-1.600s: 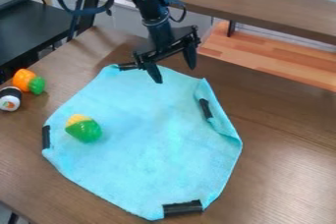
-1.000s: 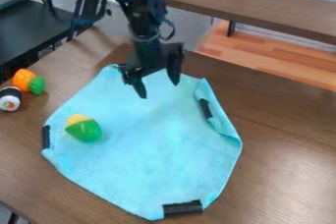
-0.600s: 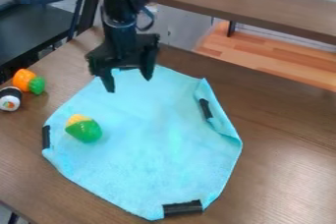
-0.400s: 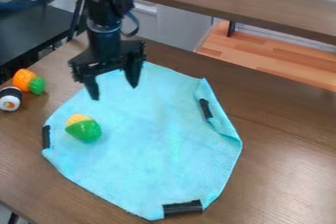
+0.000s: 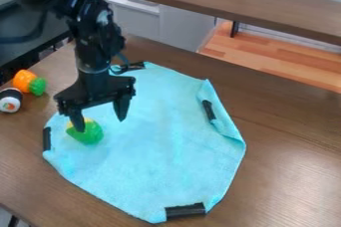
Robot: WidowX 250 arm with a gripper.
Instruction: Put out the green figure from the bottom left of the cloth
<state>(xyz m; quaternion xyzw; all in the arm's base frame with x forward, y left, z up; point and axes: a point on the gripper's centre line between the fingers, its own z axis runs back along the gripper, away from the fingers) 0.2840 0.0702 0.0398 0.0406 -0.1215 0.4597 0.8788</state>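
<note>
The gripper grabs the green body of the green figure (image 5: 87,134) next, to lift the figure off the light blue cloth.
The black gripper (image 5: 100,124) hangs over the left part of the cloth, its two fingers spread wide and nothing held. Its left fingertip overlaps the upper part of the green figure (image 5: 87,134), which has a yellow end and lies at the cloth's left side; whether they touch I cannot tell. The other fingertip is up and to the right of the figure. Light blue cloth (image 5: 160,156) lies on the brown table, its right edge folded over.
An orange toy with a green end (image 5: 29,82) and a black-and-white roll (image 5: 10,100) lie at the table's left edge. Black clips (image 5: 185,211) sit along the cloth's border. A brown shelf (image 5: 240,2) runs behind the table.
From the cloth's top corner the gripper has moved left and then down toward the green figure, fingers apart throughout. The figure and the cloth have stayed in place.
</note>
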